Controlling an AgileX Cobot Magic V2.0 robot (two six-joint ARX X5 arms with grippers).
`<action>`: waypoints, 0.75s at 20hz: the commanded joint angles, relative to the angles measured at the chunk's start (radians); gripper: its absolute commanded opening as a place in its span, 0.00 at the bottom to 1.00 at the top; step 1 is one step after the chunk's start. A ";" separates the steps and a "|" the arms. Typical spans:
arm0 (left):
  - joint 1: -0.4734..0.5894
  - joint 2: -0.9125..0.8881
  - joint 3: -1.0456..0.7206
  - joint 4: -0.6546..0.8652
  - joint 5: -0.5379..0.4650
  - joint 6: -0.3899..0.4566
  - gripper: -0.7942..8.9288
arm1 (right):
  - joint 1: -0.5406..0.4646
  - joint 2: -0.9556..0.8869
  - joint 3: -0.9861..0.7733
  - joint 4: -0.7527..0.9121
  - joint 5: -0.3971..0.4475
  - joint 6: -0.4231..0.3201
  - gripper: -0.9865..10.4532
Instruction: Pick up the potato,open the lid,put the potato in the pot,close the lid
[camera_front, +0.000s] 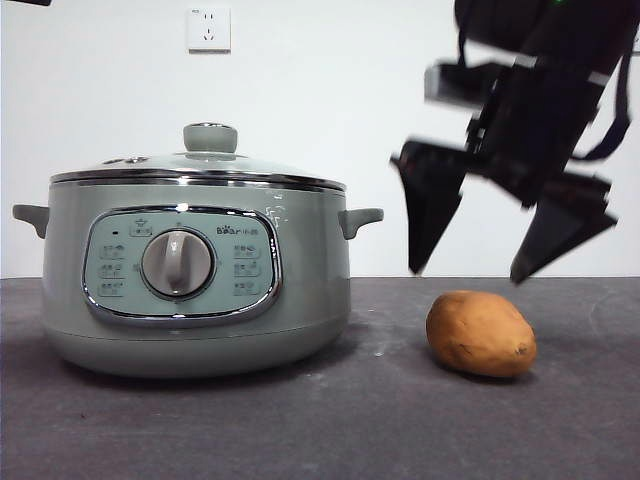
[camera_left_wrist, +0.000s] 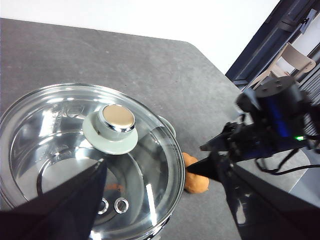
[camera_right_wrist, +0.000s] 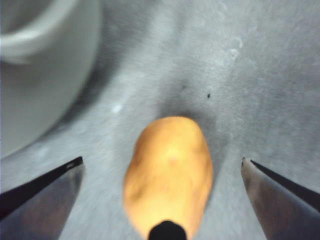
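The glass lid spreads far wider than my open fingers, so next I should use my left gripper to grip it by the narrow green knob (camera_front: 210, 138) (camera_left_wrist: 116, 122).
The pale green pot (camera_front: 190, 300) stands at the left of the dark table with the glass lid (camera_front: 200, 168) shut on it. The orange-brown potato (camera_front: 481, 334) lies on the table to the pot's right. My right gripper (camera_front: 466, 275) hangs open just above the potato, one jaw on each side, not touching it. In the right wrist view the potato (camera_right_wrist: 169, 172) lies between the open jaws of that gripper (camera_right_wrist: 161, 160). My left gripper (camera_left_wrist: 161, 165) is open and empty high above the lid (camera_left_wrist: 145, 165) and its green knob (camera_left_wrist: 112, 127). The potato (camera_left_wrist: 196, 180) shows past the pot's handle (camera_left_wrist: 169, 127).
A white wall with a socket (camera_front: 208, 28) stands behind the table. The right arm (camera_left_wrist: 272, 120) shows dark beside the pot in the left wrist view. The table's corner and edge (camera_left_wrist: 210, 60) lie beyond it, with pale furniture (camera_left_wrist: 285, 60) past the edge.
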 joint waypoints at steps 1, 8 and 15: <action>-0.003 -0.001 0.006 0.003 0.002 0.015 0.47 | 0.003 0.072 0.000 0.028 0.003 0.019 0.56; -0.003 -0.001 0.006 -0.005 0.000 0.016 0.47 | 0.003 0.145 0.000 0.032 0.002 0.041 0.14; -0.003 0.005 0.006 -0.027 -0.040 0.016 0.47 | 0.003 0.044 0.000 -0.034 -0.002 0.040 0.08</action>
